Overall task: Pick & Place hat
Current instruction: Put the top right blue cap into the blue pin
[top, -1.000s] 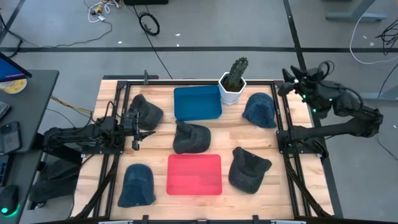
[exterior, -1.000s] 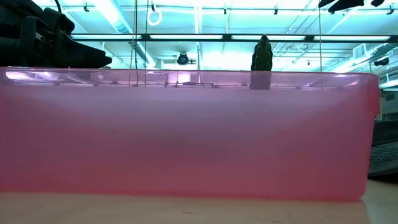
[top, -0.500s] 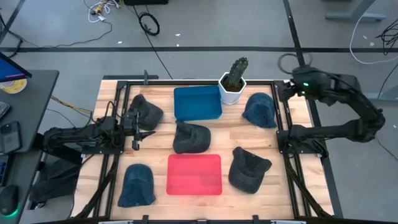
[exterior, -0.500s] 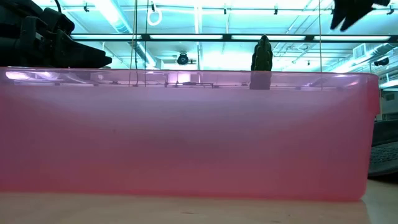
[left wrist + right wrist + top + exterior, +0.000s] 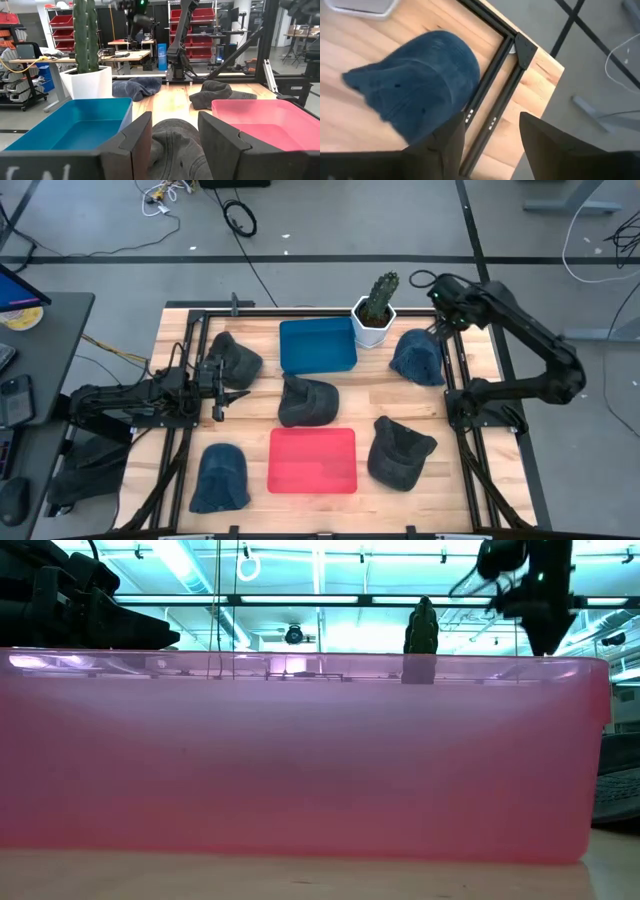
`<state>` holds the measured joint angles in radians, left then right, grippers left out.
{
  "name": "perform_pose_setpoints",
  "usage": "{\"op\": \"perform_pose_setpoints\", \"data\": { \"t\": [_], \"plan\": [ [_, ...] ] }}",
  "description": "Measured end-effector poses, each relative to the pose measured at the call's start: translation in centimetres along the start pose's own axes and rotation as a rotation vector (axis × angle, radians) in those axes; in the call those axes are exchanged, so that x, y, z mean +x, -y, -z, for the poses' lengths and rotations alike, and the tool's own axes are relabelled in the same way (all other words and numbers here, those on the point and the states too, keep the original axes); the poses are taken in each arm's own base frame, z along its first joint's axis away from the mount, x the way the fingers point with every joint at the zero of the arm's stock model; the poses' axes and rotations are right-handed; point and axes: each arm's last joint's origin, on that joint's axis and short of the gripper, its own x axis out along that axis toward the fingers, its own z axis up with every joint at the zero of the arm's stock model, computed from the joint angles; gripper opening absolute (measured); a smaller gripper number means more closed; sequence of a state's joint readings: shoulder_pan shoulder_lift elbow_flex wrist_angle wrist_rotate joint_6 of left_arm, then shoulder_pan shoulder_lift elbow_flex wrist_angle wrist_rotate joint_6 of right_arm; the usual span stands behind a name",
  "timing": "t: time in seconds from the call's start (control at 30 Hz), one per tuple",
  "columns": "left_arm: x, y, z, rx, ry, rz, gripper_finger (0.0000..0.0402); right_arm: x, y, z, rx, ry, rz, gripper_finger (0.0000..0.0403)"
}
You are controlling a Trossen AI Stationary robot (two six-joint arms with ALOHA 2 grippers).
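I should next pinch the blue hat with my right gripper where its brim meets its top (image 5: 424, 365), so that the hat can go in a bin (image 5: 318, 345).
Several hats lie flat on the wooden table (image 5: 355, 395): a blue hat (image 5: 418, 356) at the far right, dark grey hats (image 5: 307, 400) (image 5: 232, 360) (image 5: 400, 452) and another blue hat (image 5: 220, 478). My right gripper (image 5: 437, 325) hangs open above the far-right blue hat's outer edge, tipped steeply down; its wrist view shows that blue hat (image 5: 420, 95) beside the open gripper (image 5: 492, 135). My left gripper (image 5: 225, 392) waits open and level at the left, facing the middle grey hat (image 5: 175, 150) without touching it.
A blue bin (image 5: 318, 345) stands at the far middle and a red bin (image 5: 313, 460) at the near middle. A potted cactus (image 5: 377, 310) stands just left of the far-right hat. A black frame rail (image 5: 492, 95) runs along the table's right edge.
My right gripper has swung in from beyond the table's far right corner toward the far-right blue hat. It has come lower and tipped from near level to steeply downward, staying open. No hat has moved.
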<state>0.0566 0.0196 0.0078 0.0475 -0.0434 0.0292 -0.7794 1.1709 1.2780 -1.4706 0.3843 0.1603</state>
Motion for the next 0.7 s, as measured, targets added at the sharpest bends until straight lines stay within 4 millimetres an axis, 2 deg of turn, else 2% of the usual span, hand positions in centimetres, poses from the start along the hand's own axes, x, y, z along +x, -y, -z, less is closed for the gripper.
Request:
{"op": "perform_pose_setpoints", "data": {
  "t": [0.1, 0.23, 0.33, 0.6, 0.7],
  "plan": [
    [0.0, 0.0, 0.0, 0.000, 0.000, 0.000, 0.0165, 2.0, -0.3, 0.1, -0.020, -0.059, 0.013, 0.0193],
    [0.0, 0.0, 0.0, 0.000, 0.000, 0.000, 0.0165, 4.1, -1.0, 0.8, -0.238, -0.132, 0.010, 0.0193],
    [0.0, 0.0, 0.0, 0.000, 0.000, 0.000, 0.0165, 5.3, -1.5, 0.8, -0.288, -0.113, 0.006, 0.0193],
    [0.0, 0.0, 0.0, 0.000, 0.000, 0.000, 0.0165, 6.7, -2.3, 0.4, -0.291, -0.040, 0.000, 0.0193],
    [0.0, 0.0, 0.0, 0.000, 0.000, 0.000, 0.0165, 7.1, -2.5, 0.5, -0.315, -0.048, -0.053, 0.0193]
  ]
}}
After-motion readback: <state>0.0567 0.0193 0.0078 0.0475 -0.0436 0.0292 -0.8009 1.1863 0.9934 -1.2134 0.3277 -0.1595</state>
